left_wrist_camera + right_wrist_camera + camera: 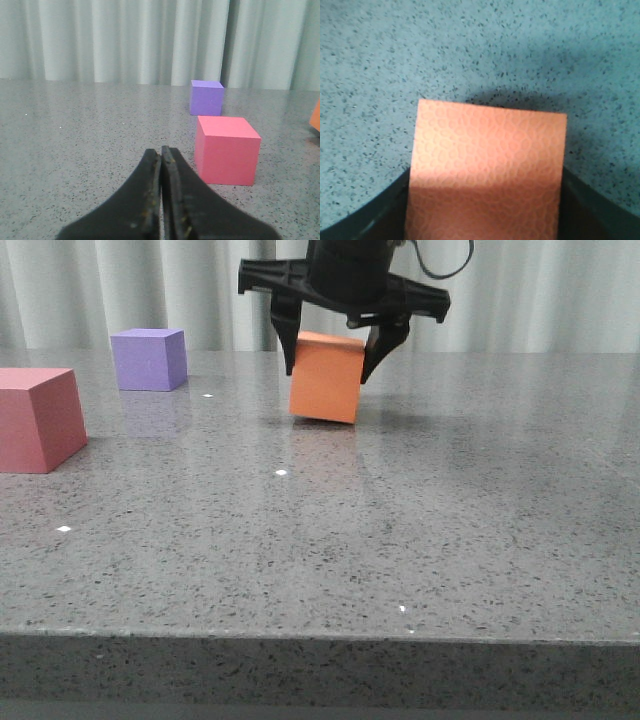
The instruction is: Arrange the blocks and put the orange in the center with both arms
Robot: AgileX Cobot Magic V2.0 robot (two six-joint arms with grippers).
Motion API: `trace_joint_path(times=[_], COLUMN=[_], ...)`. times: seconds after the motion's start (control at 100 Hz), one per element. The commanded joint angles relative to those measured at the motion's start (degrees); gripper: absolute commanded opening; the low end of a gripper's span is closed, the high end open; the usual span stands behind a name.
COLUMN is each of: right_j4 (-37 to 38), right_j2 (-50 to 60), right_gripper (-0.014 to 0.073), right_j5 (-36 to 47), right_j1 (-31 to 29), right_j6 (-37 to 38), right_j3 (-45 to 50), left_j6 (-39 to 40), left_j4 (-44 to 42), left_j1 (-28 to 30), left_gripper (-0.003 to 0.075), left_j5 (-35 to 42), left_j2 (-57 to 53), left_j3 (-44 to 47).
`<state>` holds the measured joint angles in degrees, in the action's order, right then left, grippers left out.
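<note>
I should open my right gripper, because the lower edge of the tilted orange cube is on the grey speckled table and the cube would stand.
The orange cube (325,380) sits mid-table toward the back, slightly tilted, and my right gripper (329,374) is shut on it from above. In the right wrist view the orange cube (487,165) fills the space between the two dark fingers of the right gripper (487,220), with its shadow on the table beyond. The reddish-pink cube (38,418) rests at the far left and the purple cube (149,359) behind it. My left gripper (161,150) is shut on nothing, low over the table, short of the pink cube (227,150) and purple cube (206,97).
A grey speckled table (400,540) with its front edge near the camera. A pale curtain (100,290) hangs behind the table's far edge. A sliver of the orange cube (316,115) shows at the edge of the left wrist view.
</note>
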<state>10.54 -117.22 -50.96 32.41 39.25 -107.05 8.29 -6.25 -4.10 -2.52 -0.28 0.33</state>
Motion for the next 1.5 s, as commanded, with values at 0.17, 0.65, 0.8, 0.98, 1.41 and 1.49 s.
trace_joint_path(times=[0.17, 0.65, 0.8, 0.98, 1.41, 1.49], right_j4=[1.1, 1.1, 1.2, 2.6, 3.7, 3.8], right_j2=[3.1, 7.8, 12.8, 19.3, 46.2, 52.2], right_gripper=[0.0434, 0.0647, 0.0647, 0.0647, 0.0647, 0.0647], right_j5=[2.5, 3.0, 1.1, -1.5, 15.3, 19.7], right_j1=[0.1, -1.3, -4.5, -10.4, -27.4, -28.9], right_j6=[0.1, -3.8, -10.6, -15.9, -19.9, -19.9], right_j3=[-1.9, -1.9, -1.6, -1.5, 31.1, 37.9], left_j6=[0.0, 0.0, 0.0, 0.0, 0.0, 0.0], left_j4=[0.0, 0.0, 0.0, 0.0, 0.0, 0.0], left_j1=[-0.1, -0.1, -0.1, -0.1, -0.1, -0.1], left_gripper=[-0.0020, -0.0020, -0.0020, -0.0020, -0.0020, -0.0020], left_j5=[4.2, 4.2, 4.2, 4.2, 4.2, 4.2], left_j2=[-1.8, -1.8, -1.8, -1.8, -1.8, -1.8], left_j3=[2.4, 2.4, 2.4, 2.4, 2.4, 2.4])
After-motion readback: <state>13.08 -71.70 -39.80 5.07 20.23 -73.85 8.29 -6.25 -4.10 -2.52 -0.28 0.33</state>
